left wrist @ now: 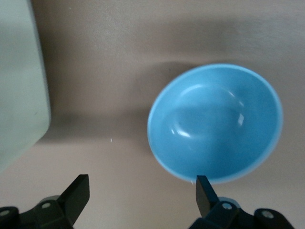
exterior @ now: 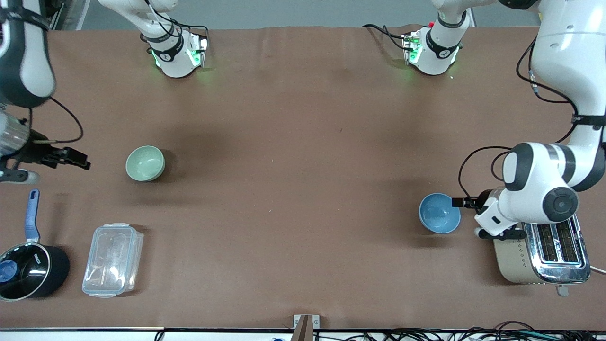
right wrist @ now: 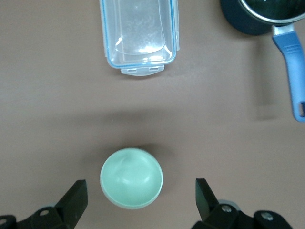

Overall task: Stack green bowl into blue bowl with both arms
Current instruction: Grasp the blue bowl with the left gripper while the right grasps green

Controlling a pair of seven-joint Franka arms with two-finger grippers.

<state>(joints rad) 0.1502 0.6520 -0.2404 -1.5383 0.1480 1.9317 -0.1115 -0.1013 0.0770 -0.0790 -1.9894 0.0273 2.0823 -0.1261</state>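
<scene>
My left gripper needs to move down about 5 cm toward the blue bowl's rim before it closes on that rim, because the blue bowl's near rim [exterior: 454, 218] is beyond my fingers.
The green bowl [exterior: 145, 163] stands upright on the brown table toward the right arm's end. In the right wrist view the green bowl [right wrist: 131, 177] shows between the open fingers of my right gripper [right wrist: 140, 200], which is apart from it. In the front view my right gripper [exterior: 75, 159] is in the air beside the bowl. The blue bowl [exterior: 439, 213] stands upright toward the left arm's end. My left gripper [exterior: 461, 202] is open well above its rim. In the left wrist view [left wrist: 141, 193] one fingertip [left wrist: 204, 190] shows over the blue bowl's [left wrist: 214, 121] edge.
A black saucepan [exterior: 29, 271] with a blue handle and a clear plastic container [exterior: 112, 259] stand nearer the camera than the green bowl. A toaster [exterior: 544, 255] stands right beside the blue bowl, under the left arm's wrist.
</scene>
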